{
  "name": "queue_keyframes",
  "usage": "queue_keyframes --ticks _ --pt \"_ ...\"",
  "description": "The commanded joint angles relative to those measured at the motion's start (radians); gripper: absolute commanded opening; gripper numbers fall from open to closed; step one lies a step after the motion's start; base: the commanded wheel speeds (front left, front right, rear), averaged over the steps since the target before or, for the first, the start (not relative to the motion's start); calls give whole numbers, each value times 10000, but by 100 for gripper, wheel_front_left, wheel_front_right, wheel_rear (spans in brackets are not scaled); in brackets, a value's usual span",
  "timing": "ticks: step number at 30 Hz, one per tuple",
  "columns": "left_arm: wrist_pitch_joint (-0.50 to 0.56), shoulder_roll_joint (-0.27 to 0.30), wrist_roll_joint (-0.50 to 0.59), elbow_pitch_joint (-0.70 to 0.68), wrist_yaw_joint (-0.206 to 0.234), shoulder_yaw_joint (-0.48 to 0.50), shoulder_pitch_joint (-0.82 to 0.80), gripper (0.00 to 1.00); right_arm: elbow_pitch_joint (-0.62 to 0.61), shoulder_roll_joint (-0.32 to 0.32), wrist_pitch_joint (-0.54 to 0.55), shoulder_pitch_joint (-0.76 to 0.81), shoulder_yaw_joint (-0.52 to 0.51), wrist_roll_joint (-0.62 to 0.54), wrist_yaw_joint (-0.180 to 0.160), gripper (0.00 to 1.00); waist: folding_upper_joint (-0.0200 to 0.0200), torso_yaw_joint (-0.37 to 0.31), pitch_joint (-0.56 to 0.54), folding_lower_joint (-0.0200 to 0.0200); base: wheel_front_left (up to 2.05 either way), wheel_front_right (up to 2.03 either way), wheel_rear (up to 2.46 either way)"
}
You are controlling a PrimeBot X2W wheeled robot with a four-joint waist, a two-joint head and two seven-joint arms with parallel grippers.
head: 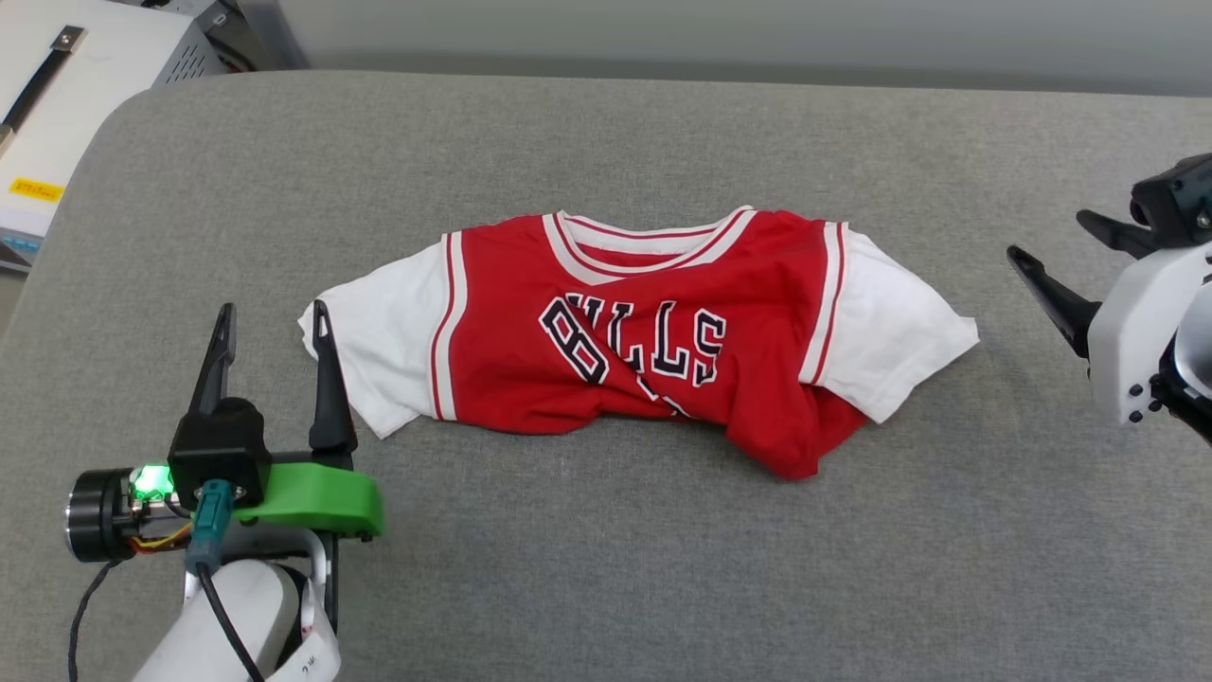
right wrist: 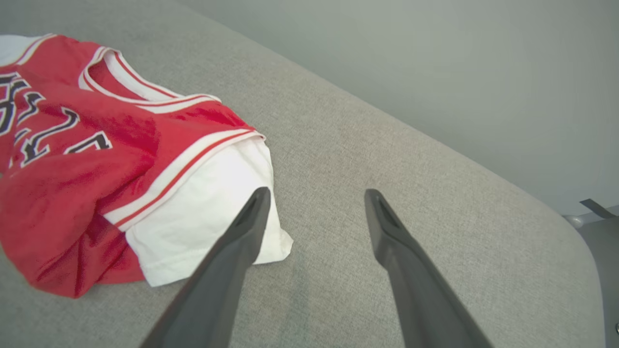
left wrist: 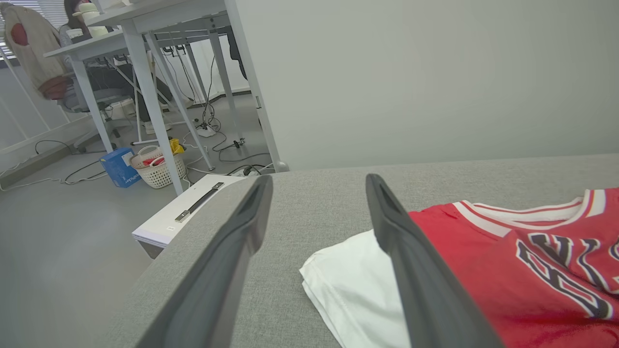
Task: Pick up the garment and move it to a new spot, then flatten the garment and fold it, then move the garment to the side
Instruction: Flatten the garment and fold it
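Next, my left gripper takes hold of the garment by the sleeve's layered cuff edge (head: 307,329), which lies loose and open while the red body spreads slack.
The garment (head: 663,332), a red jersey with white sleeves and black letters, lies rumpled face up in the middle of the grey padded table (head: 606,142), its lower half bunched under. My left gripper (head: 273,318) stands open just left of the white left sleeve, the right finger at the sleeve's edge. In the left wrist view the garment (left wrist: 508,251) lies to the right of the open left gripper (left wrist: 316,181). My right gripper (head: 1046,242) hangs open past the right sleeve, apart from it. In the right wrist view the garment (right wrist: 96,159) lies left of the open right gripper (right wrist: 314,193).
A white box (head: 66,114) with a black strap stands off the table's far left corner. Beyond the table's left end the left wrist view has desks (left wrist: 145,48), a white basket (left wrist: 157,169), a blue box (left wrist: 118,166) and cables on the floor.
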Motion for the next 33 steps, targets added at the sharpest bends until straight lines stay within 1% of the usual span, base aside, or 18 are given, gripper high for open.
queue_keyframes --ticks 1,3,5,7,9,13,17,21,24,25,29,33 --pt "-56 -230 252 -129 -97 192 273 100 89 -194 654 -381 371 407 -9 100 0 171 218 0 0 0 0" --pt "-56 -495 509 -232 -236 383 490 100 249 -390 1572 -712 874 936 -9 100 0 251 349 0 0 0 0" --pt "-56 -760 747 -277 -409 558 610 100 479 -470 2173 -1041 1268 1314 -9 100 0 334 520 0 0 0 0" --pt "-56 -1031 981 -353 -584 746 634 100 769 -522 2561 -1364 1659 1489 -9 100 0 427 707 0 0 0 0" --pt "-56 -1268 1201 -359 -769 912 659 100 1112 -510 2714 -1678 2045 1532 -9 100 0 509 883 0 0 0 0" --pt "-56 -1708 1597 -401 -1108 1262 547 100 2054 -313 2614 -2190 2667 1567 -9 100 0 679 1257 0 0 0 0" --pt "-56 -2085 1968 -430 -1418 1567 427 100 2886 -71 2351 -2324 3335 1864 -9 100 0 804 1547 0 0 0 0" --pt "-56 -2427 2252 -366 -1677 1832 427 100 3387 26 2107 -2174 4132 2316 -9 100 0 779 1622 0 0 0 0" --pt "-56 -2642 2421 -322 -1829 2045 468 100 3595 37 1675 -2197 4588 2542 -9 100 0 680 1577 0 0 0 0" --pt "-56 -2707 2481 -299 -1893 2119 497 100 3638 14 1417 -2240 4723 2601 -9 0 0 639 1537 0 0 0 0" --pt "-57 -2864 2693 -178 -2145 2341 627 100 3702 -149 159 -2424 4891 2846 -9 0 0 489 1296 0 0 0 0" --pt "-57 -2982 2867 -122 -2337 2563 812 100 3435 -552 -1121 -2448 4702 3170 -9 0 0 348 973 0 0 0 0"
